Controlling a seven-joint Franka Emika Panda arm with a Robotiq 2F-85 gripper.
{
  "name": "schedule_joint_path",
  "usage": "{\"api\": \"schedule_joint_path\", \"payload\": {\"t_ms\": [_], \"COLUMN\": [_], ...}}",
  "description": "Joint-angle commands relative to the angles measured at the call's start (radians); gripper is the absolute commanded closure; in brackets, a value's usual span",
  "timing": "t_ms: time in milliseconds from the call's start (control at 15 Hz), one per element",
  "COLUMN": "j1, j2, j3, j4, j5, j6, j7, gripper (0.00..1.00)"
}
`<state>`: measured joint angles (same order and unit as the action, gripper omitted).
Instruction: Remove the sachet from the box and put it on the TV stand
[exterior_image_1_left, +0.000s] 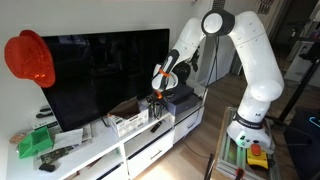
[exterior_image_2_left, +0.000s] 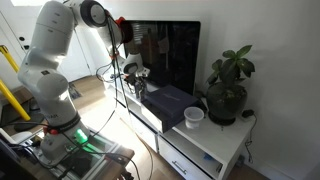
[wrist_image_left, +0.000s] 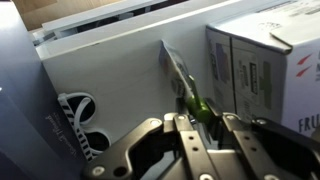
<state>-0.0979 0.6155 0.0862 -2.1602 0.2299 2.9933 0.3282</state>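
My gripper should open now, because the sachet's tip touches the white stand top (wrist_image_left: 132, 72) beside the white box. The sachet would rest there if released.
In the wrist view my gripper (wrist_image_left: 200, 120) is shut on the sachet (wrist_image_left: 178, 70), a thin white packet with a green end, seen edge-on and pinched between the fingertips. The white box with dark markings (wrist_image_left: 262, 62) stands just to its right. The white top of the TV stand (wrist_image_left: 110, 70) lies below. In both exterior views the gripper (exterior_image_1_left: 158, 92) (exterior_image_2_left: 138, 86) hangs a little above the TV stand (exterior_image_1_left: 100, 152) (exterior_image_2_left: 205, 142). It is beside the small white box with the brown flap (exterior_image_1_left: 130, 121).
A dark grey flat box (exterior_image_1_left: 181, 97) (exterior_image_2_left: 170, 101) lies on the stand by the gripper. A large TV (exterior_image_1_left: 100, 75) stands behind. A white cup (exterior_image_2_left: 194, 117) and a potted plant (exterior_image_2_left: 228, 88) stand at one end, green items (exterior_image_1_left: 35, 142) at the other.
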Motion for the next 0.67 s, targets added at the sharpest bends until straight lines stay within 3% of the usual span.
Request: {"api": "schedule_joint_path", "payload": {"t_ms": [0,467,600], "j1": [-0.039,-0.026,-0.021], "j2": [0.023,-0.067,-0.116], "j3": [0.036,0.034,0.027], "j4": [0.018,-0.043,-0.065], "j5": [0.050,0.045,0.043], "j6": [0.022,0.013,0.001], "j7": [-0.066,-0.088,-0.087], "gripper": [0.52,0.05,0.00]}}
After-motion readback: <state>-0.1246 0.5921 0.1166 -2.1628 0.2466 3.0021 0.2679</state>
